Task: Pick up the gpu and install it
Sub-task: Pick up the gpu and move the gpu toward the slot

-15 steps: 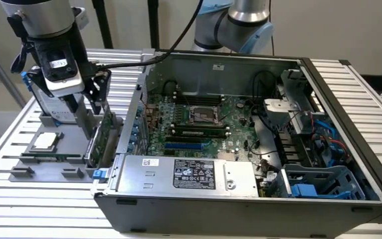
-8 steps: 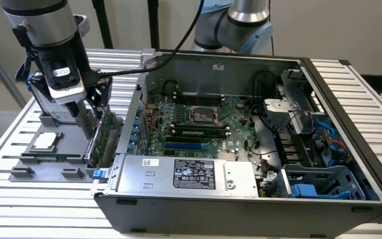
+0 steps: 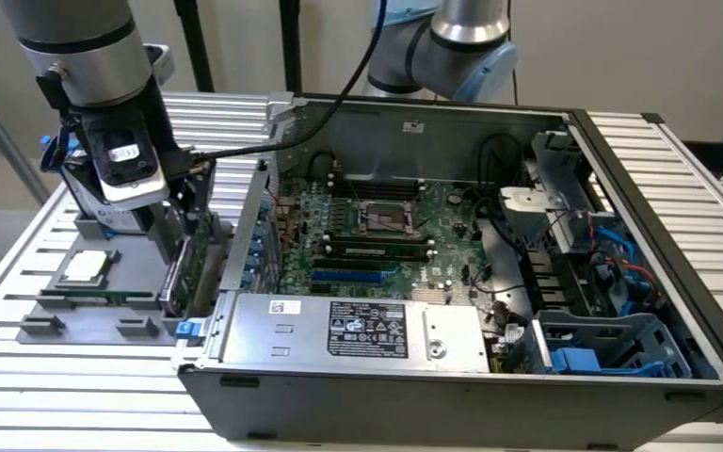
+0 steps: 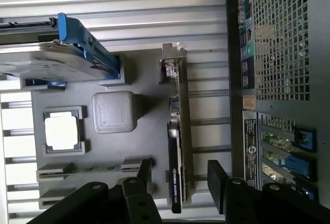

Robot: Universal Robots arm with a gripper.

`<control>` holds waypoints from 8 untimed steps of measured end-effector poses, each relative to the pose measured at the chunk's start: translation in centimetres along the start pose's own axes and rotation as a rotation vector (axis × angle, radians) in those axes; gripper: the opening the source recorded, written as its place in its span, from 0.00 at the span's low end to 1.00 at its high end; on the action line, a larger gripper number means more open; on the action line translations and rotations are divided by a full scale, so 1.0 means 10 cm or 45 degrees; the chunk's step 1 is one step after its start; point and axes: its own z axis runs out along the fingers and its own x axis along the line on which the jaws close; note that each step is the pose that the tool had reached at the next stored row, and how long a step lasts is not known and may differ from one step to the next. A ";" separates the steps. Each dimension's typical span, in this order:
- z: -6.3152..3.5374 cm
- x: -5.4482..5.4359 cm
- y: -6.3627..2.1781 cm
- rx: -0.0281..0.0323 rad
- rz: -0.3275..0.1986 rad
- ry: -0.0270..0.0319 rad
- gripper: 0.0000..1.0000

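Observation:
The bent silver bracket sticks out of the GPU, so to install the GPU, my gripper should next grab it by its flat-sided end (image 3: 188, 273) opposite the bracket.
The gpu (image 4: 178, 146) stands on its long edge in a slot of the grey parts holder (image 4: 144, 79), its silver bracket (image 4: 172, 59) at one end. In the exterior view the gpu (image 3: 184, 268) sits just outside the computer case's wall, at the exterior view's left. My gripper (image 4: 179, 168) hangs right above it and is open, with one dark finger (image 4: 142, 180) on each side of the card and a gap between pads and card. In the exterior view the gripper (image 3: 170, 221) is low over the holder.
The holder also carries a silver hard drive with blue rails (image 4: 56, 53), a processor chip (image 4: 62, 131) and a grey block (image 4: 114, 111). The open computer case (image 3: 638, 188) lies beside it, with the motherboard (image 3: 375, 235) and power supply (image 3: 349, 330) inside.

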 end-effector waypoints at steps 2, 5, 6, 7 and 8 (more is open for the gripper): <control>0.037 0.00 0.003 -0.0002 0.000 -0.0003 1.00; 0.092 0.00 0.015 0.0000 0.000 -0.0009 1.00; 0.109 0.00 0.020 -0.0001 0.000 -0.0012 1.00; 0.129 0.00 0.027 -0.0002 0.000 -0.0014 1.00; 0.147 0.00 0.036 -0.0001 0.000 -0.0015 1.00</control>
